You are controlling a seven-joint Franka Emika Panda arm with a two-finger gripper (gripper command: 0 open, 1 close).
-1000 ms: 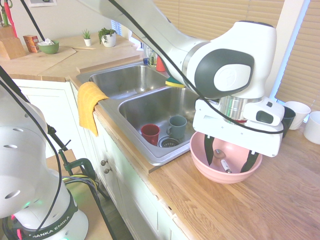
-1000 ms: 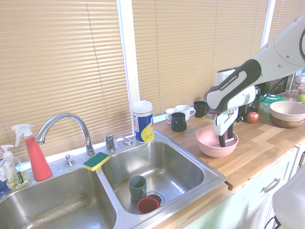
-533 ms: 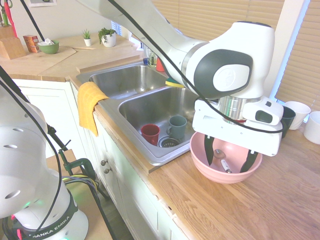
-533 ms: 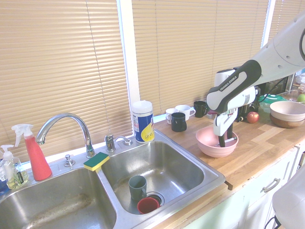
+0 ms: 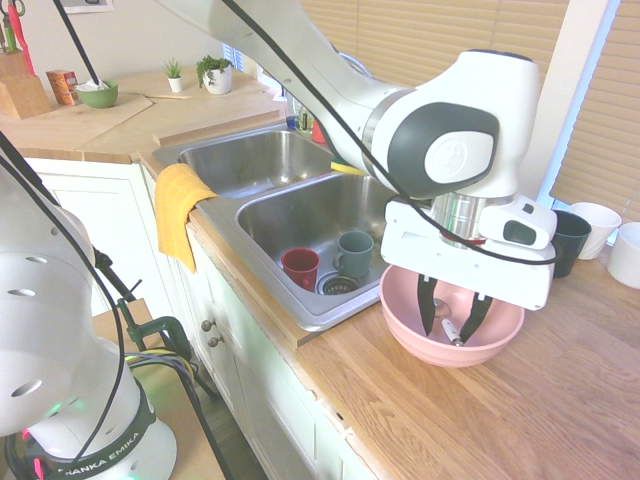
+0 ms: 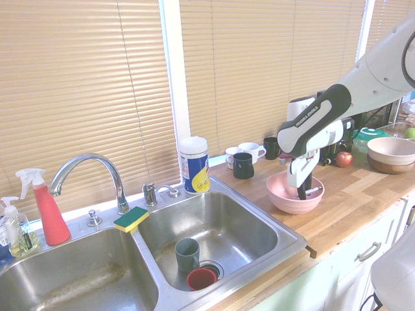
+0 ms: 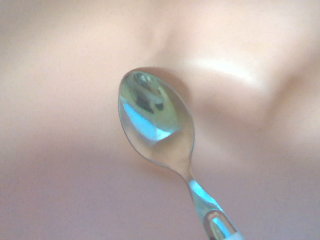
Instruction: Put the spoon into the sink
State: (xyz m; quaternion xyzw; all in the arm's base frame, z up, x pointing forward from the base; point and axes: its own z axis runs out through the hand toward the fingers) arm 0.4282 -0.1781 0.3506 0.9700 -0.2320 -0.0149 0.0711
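Observation:
My gripper will next grab the spoon by its narrow white handle [image 7: 234, 236], because the spoon's oval head [image 7: 156, 118] is wide and curved and has sloping edges.
The spoon [image 5: 451, 329] lies inside a pink bowl [image 5: 401, 322] on the wooden counter to the right of the sink [image 5: 300, 212]. Its shiny metal bowl and short white handle show. The wrist view shows the spoon [image 7: 157, 126] close up against pink. My gripper [image 5: 447, 336] reaches down into the bowl, its dark fingers standing on either side of the handle with a narrow gap left, still open. From the other side, the gripper [image 6: 302, 193] dips into the pink bowl [image 6: 284, 198] right of the sink [image 6: 241, 228].
A red cup [image 5: 300, 267] and a grey-green mug [image 5: 354, 252] stand by the drain strainer [image 5: 340, 285] in the near basin. A yellow cloth [image 5: 178, 205] hangs over the sink's front. Mugs [image 5: 573, 236] stand behind the bowl. A sponge [image 6: 131, 219] and faucet [image 6: 91, 166] sit at the back.
The fingers have drawn much closer together around the spoon's handle. The arm has shifted slightly towards the sink; the spoon still lies in the pink bowl.

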